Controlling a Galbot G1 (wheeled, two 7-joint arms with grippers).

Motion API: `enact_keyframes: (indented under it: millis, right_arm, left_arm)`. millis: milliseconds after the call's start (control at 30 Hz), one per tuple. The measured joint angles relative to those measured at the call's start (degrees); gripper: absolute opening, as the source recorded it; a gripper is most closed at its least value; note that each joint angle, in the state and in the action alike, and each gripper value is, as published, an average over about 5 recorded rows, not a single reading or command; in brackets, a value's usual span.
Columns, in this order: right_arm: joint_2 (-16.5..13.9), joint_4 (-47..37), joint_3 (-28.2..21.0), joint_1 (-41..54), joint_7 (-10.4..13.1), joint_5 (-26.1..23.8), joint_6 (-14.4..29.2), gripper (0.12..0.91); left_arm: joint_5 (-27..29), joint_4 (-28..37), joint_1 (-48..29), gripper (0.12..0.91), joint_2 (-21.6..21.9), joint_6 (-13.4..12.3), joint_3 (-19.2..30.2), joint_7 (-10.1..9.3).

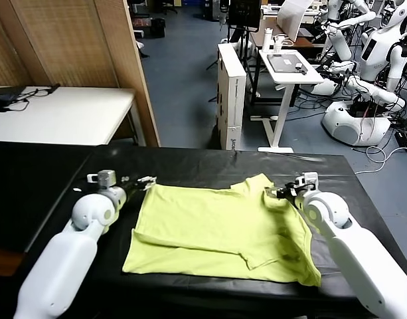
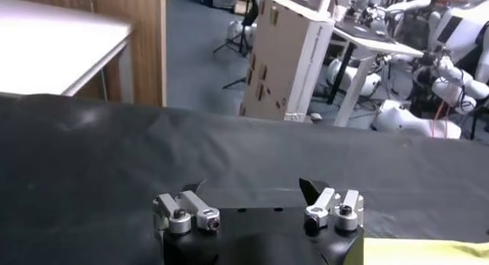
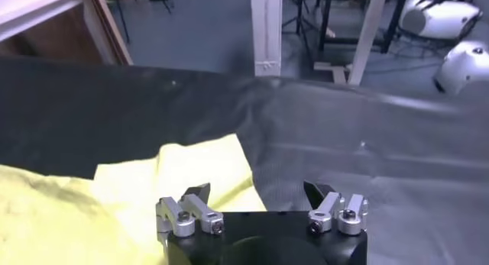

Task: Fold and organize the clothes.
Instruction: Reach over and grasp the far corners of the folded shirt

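Note:
I will next fold the shirt over, so I need to grab the lime T-shirt [image 1: 216, 226] with my left gripper by the smooth corner [image 1: 157, 189] opposite its bunched-up corner.
The clothes, a single lime yellow-green T-shirt [image 1: 216, 226], lie on the black table [image 1: 44, 173], mostly flat, with one part near its far right corner doubled over. My left gripper [image 1: 145, 181] hovers at the shirt's far left corner, open and empty. In the left wrist view that gripper [image 2: 252, 189] is over bare black cloth, with only a strip of the shirt [image 2: 428, 251] showing beside it. My right gripper [image 1: 276, 193] is at the shirt's far right corner, open. In the right wrist view the gripper [image 3: 258, 192] stands just above the shirt's edge [image 3: 114, 205], holding nothing.
Behind the black table stand a white table [image 1: 57, 113] at the far left, a tall white box [image 1: 231, 93] and a white stand desk [image 1: 289, 66]. Other white robots [image 1: 369, 80] are at the far right. The black table's right edge [image 1: 369, 199] is close to my right arm.

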Motion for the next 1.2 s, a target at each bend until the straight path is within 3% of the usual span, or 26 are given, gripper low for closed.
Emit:
enact_keyframes:
  millis: [267,567,733,800,900,1067,1200]
  right_arm:
    - [0.6,-0.7,-0.6,0.6,-0.1,-0.4,0.0,0.808]
    - [1.3,-1.6,-1.4,1.4,-0.2,-0.6,0.1,0.760]
    - [1.5,-1.6,-1.6,1.4,-0.2,-0.7,0.0,0.748]
    - [1.5,-1.6,-1.6,1.4,-0.2,-0.7,0.1,0.697]
    - [1.5,-1.6,-1.6,1.3,-0.2,-0.9,0.1,0.536]
    - [1.5,-1.4,-1.5,1.3,-0.4,-1.1,0.5,0.230]
    - [1.5,-0.8,-1.2,1.0,-0.4,-1.2,1.4,0.141]
  left_arm:
    - [0.7,1.6,-0.2,0.888,-0.8,0.5,1.0,0.01]
    - [0.8,2.0,0.3,0.617,-0.6,0.5,1.3,0.19]
    - [1.0,2.1,0.8,0.542,-0.7,0.5,1.4,0.44]
    - [1.1,2.3,0.8,0.538,-0.8,0.4,1.3,0.63]
    - [1.3,2.5,0.8,0.509,-0.8,0.0,1.3,0.80]
    - [1.5,2.6,0.8,0.274,-0.7,-0.5,1.3,0.87]
    - [1.7,2.3,1.0,0.178,-0.6,-0.5,1.3,1.14]
